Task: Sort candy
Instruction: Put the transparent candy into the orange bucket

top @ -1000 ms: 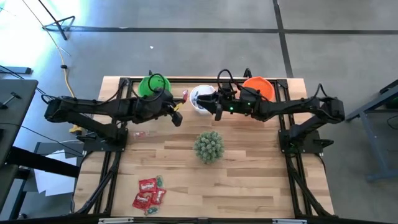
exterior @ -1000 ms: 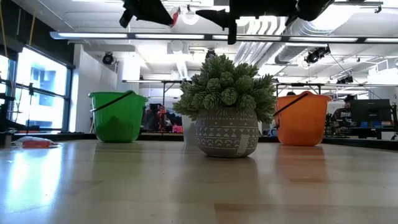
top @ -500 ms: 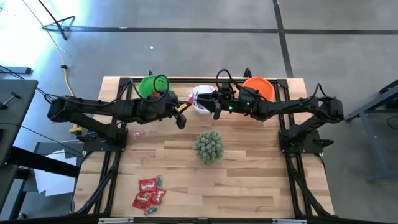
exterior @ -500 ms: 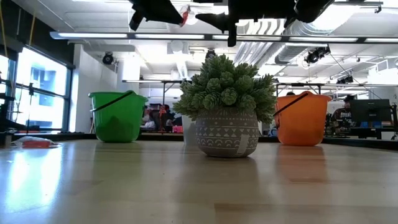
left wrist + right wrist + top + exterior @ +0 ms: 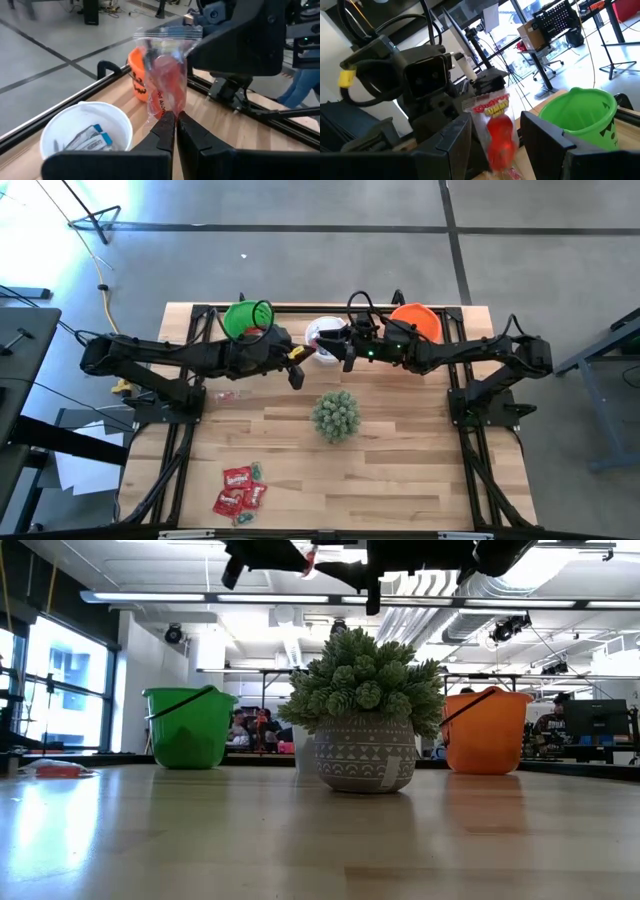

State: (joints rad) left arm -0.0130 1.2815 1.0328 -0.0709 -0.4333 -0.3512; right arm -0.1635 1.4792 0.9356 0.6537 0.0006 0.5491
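Note:
The red candy needs to go to the orange cup, so my right gripper needs to take it by its red middle.
My left gripper (image 5: pixel 301 357) is shut on one red candy (image 5: pixel 307 351) in a clear wrapper, high above the table beside the white cup (image 5: pixel 322 333). My right gripper (image 5: pixel 337 352) is open and faces it. In the right wrist view its fingers (image 5: pixel 454 146) stand on either side of the candy (image 5: pixel 498 131), apart from it. In the left wrist view the white cup (image 5: pixel 85 131) holds blue-and-white candy (image 5: pixel 89 139). More red candy (image 5: pixel 240 489) lies in a pile near the table's near edge, and one piece (image 5: pixel 225 393) lies at the left. My left gripper (image 5: pixel 176 118) pinches one end of the red candy's clear wrapper (image 5: pixel 169 106) between its two fingertips. It comes level from the table's left. The candy is lifted clear and sticks out beyond the fingertips toward the right gripper.
A green cup (image 5: pixel 248 318) and an orange cup (image 5: pixel 415 321) flank the white one along the far edge. A spiky green plant in a patterned pot (image 5: pixel 336 415) stands mid-table, just near of both grippers. Bare wood lies right of the plant.
My left gripper has carried the red candy toward the table's right, from near the green cup to between my right gripper's open fingers, staying high and shut. My right gripper has kept still.

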